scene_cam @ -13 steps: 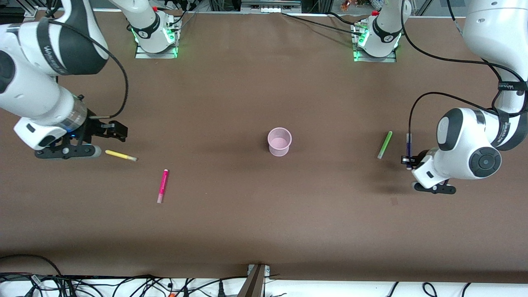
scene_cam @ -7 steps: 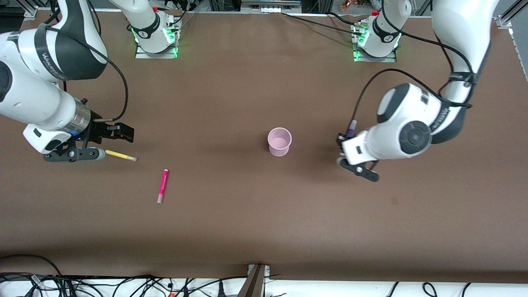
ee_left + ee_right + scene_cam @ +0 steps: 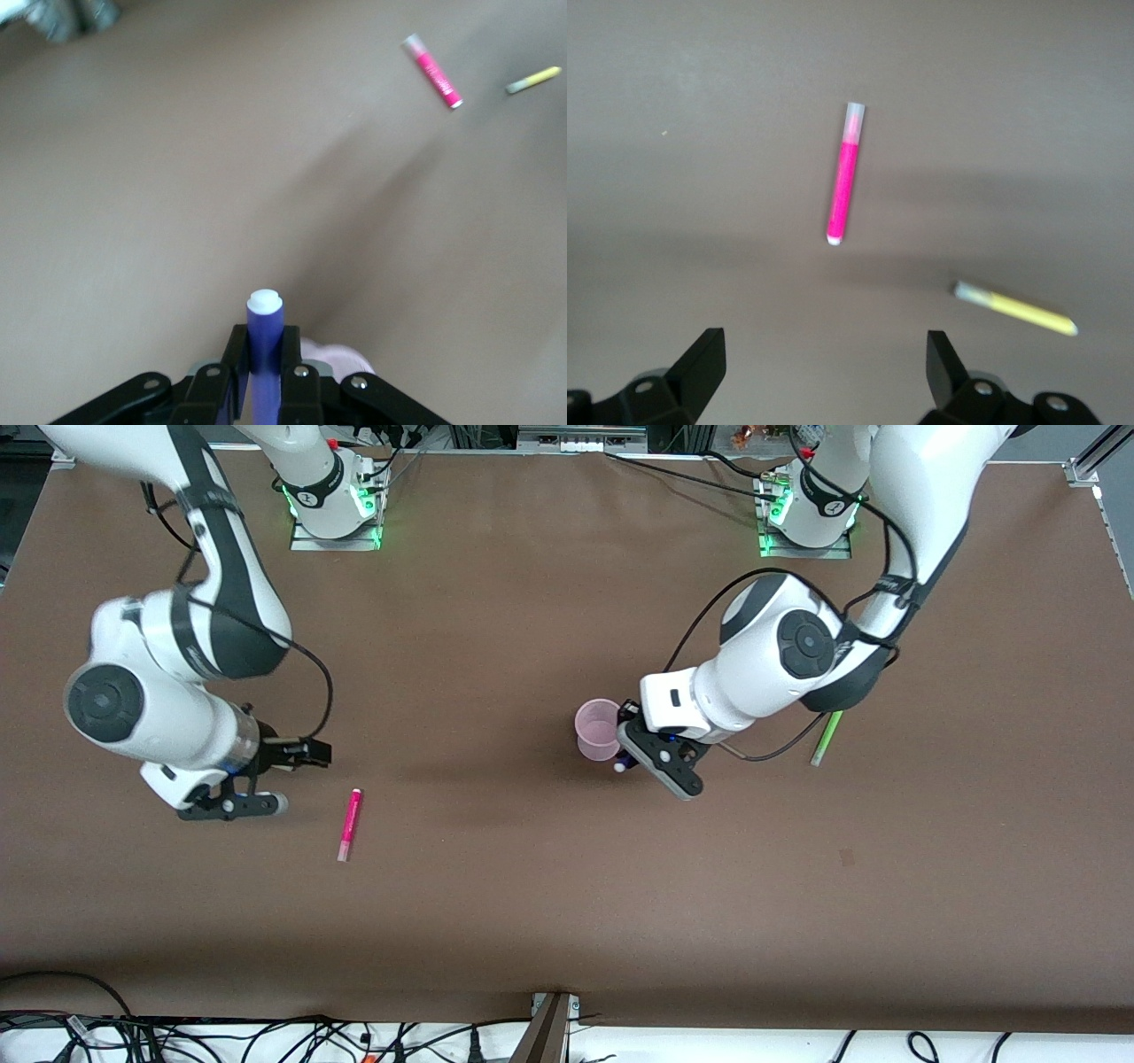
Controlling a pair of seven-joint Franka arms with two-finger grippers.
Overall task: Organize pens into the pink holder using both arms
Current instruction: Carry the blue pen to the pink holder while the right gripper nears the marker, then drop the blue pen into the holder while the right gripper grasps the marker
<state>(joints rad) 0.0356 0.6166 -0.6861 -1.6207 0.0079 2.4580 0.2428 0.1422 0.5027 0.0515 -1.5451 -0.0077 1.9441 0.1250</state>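
I should grab the magenta pen next by its solid-colored body end [image 3: 355, 799] with my right gripper, to get the pen into the pink holder [image 3: 600, 729].
My left gripper [image 3: 630, 755] is shut on the dark purple pen [image 3: 264, 323], white tip up, right beside the pink holder [image 3: 600, 729], whose rim shows just past the fingers in the left wrist view [image 3: 344, 358]. My right gripper [image 3: 308, 755] is open and empty [image 3: 824, 354], above the table between the yellow pen [image 3: 1014, 308] and the magenta pen [image 3: 349, 825]. The magenta pen also shows in the right wrist view [image 3: 843, 186]. The yellow pen is hidden under the right arm in the front view. The green pen [image 3: 827, 738] lies toward the left arm's end, partly under that arm.
The brown table [image 3: 567, 921] is bare nearer the front camera. The arm bases [image 3: 335, 500] stand along the table's edge farthest from the front camera. Cables hang off the edge nearest that camera.
My left arm has carried the purple pen from beside the green pen over to the pink holder. My right arm has come down closer to the table, still open.
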